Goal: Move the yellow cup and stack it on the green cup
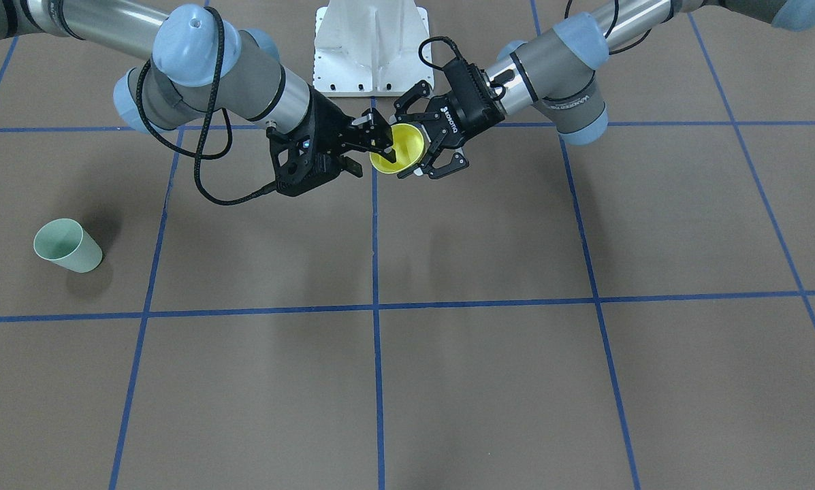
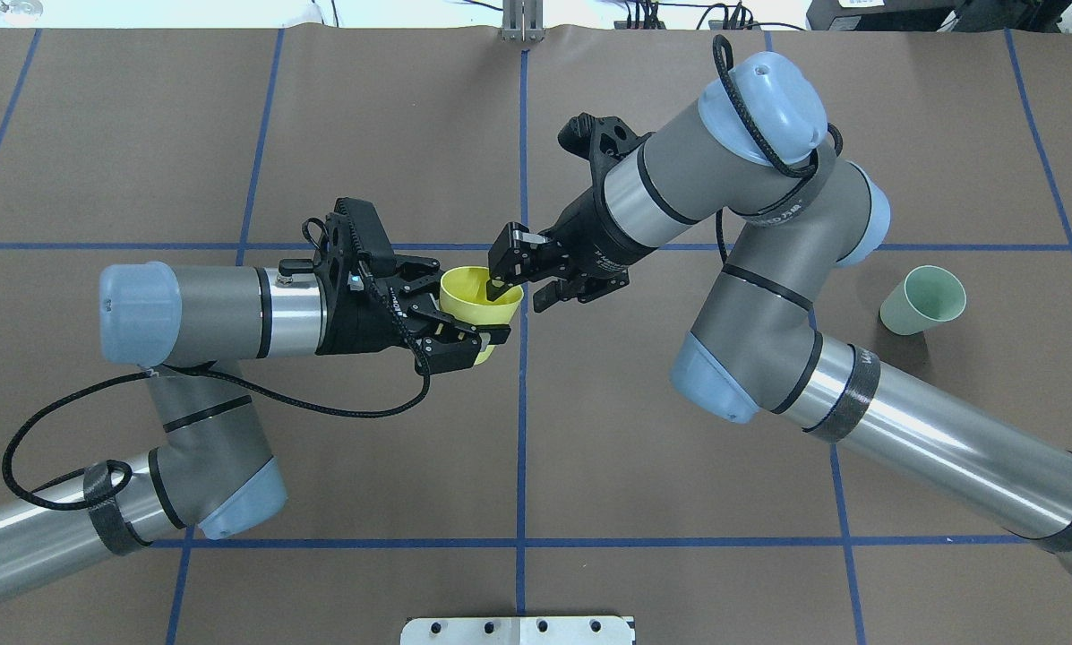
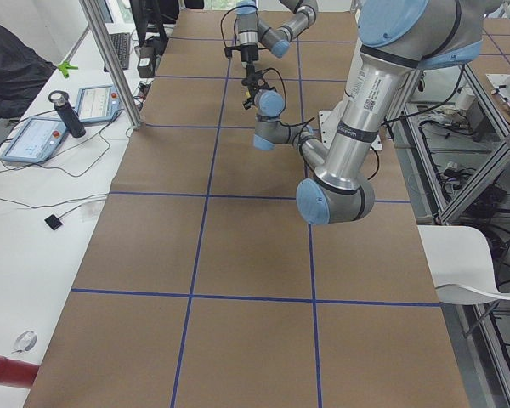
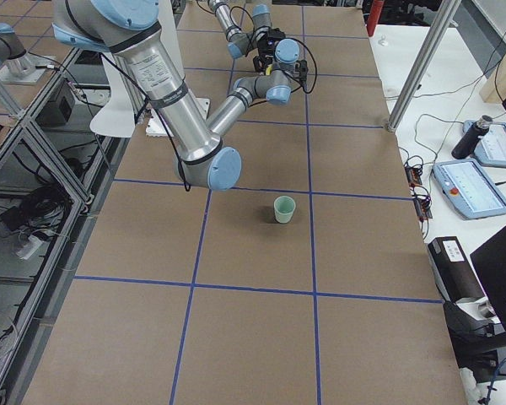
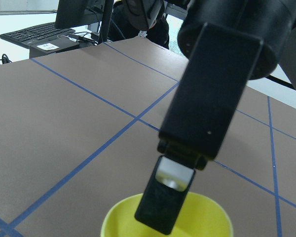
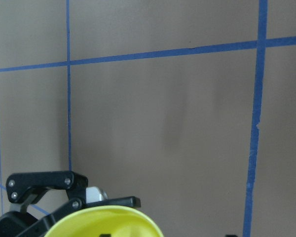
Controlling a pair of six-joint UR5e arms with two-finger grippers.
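Next, my right gripper grabs the yellow cup by its rim [image 1: 385,171], to stack it on the green cup [image 1: 68,245].
The yellow cup [image 2: 473,300] is held in the air over the table's middle, tilted, with its mouth towards the right gripper. My left gripper [image 2: 466,306] is shut around its body; it also shows in the front view [image 1: 412,144] with the cup [image 1: 402,144]. My right gripper [image 2: 522,291] is open and straddles the cup's rim, one finger [image 5: 165,207] inside the cup and one outside. The green cup [image 2: 922,300] stands upright on the table on my right side, apart from both grippers; it also shows in the front view [image 1: 67,246] and the right side view [image 4: 284,208].
The brown table cover [image 2: 536,466] carries a grid of blue tape lines. The white robot base [image 1: 372,47] is at the table's edge. A side desk with tablets and a bottle [image 4: 468,139] lies beyond the table.
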